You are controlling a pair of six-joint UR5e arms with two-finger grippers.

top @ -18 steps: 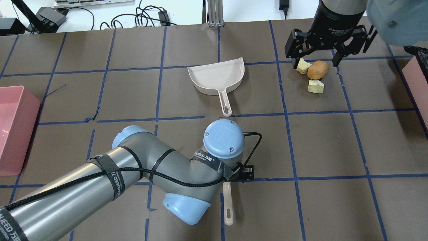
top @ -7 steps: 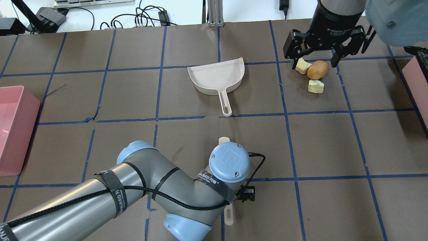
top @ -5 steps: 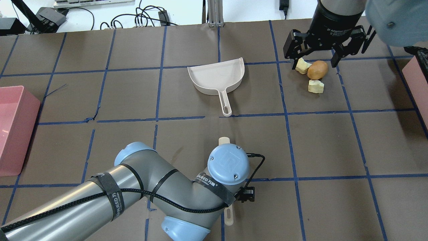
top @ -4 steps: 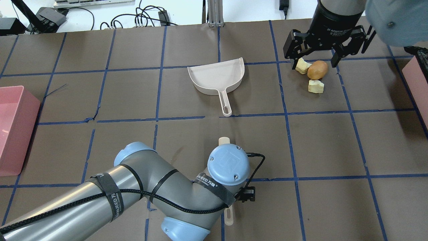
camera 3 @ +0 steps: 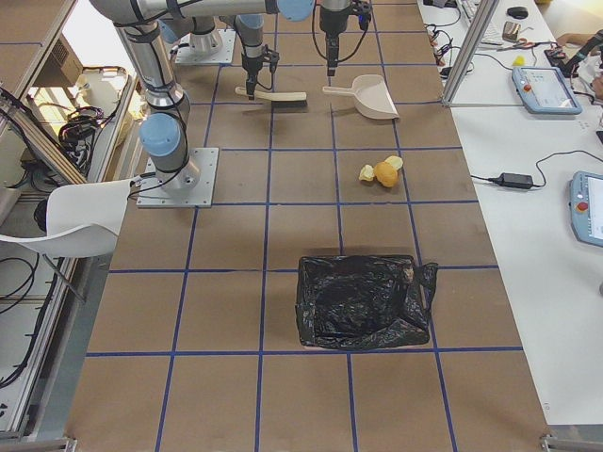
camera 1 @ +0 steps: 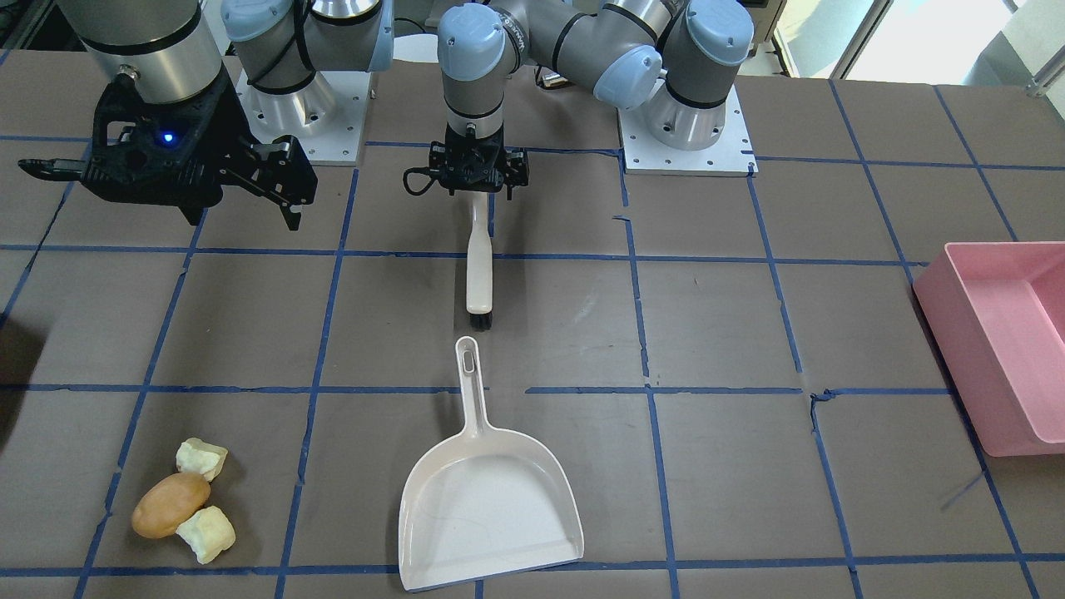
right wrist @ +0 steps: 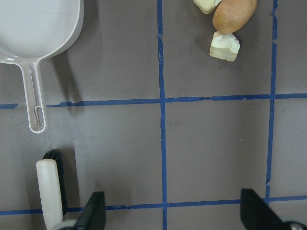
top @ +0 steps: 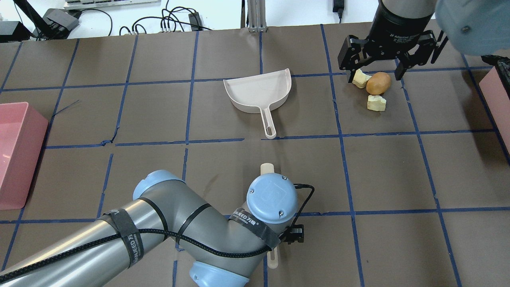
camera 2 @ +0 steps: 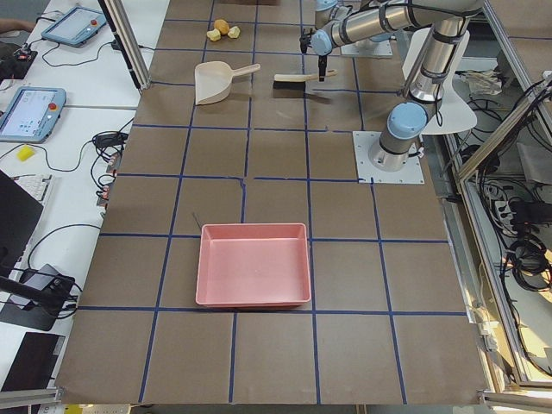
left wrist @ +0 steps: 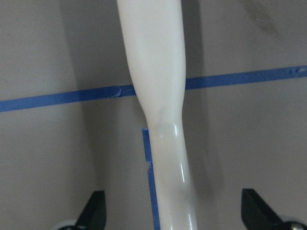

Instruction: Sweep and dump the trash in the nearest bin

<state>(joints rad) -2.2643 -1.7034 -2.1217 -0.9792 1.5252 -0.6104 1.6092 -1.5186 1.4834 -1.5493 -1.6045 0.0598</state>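
Note:
My left gripper closes on the handle next, since the brush has its narrow handle [camera 1: 480, 204] [left wrist: 176, 203] between both lowered fingers, the wide part well ahead.
The trash, a tan-brown lump [camera 1: 170, 504] between two pale yellow-green chunks [camera 1: 200, 457] [camera 1: 206, 532], lies on the table on my right side, apart from the white dustpan [camera 1: 489, 507]. A white brush [camera 1: 478, 266] lies just behind the dustpan's handle. My left gripper [camera 1: 476, 187] hangs over the brush handle [left wrist: 165, 120] with its fingers [left wrist: 96, 211] open on either side of it, not touching. My right gripper [camera 1: 166, 195] is open and empty, raised well above the table. Its wrist camera sees the trash [right wrist: 233, 14] far below.
A pink bin [camera 1: 1007, 333] stands at the table's end on my left side. At the end on my right a bin lined with a black bag [camera 3: 363, 301] stands near the trash. Blue tape lines grid the brown table [top: 382, 171].
Since 2.5 s ago my left gripper has slid back along the brush handle toward its end, uncovering the brush's front tip. In the last second it has barely shifted. The right gripper has stayed put.

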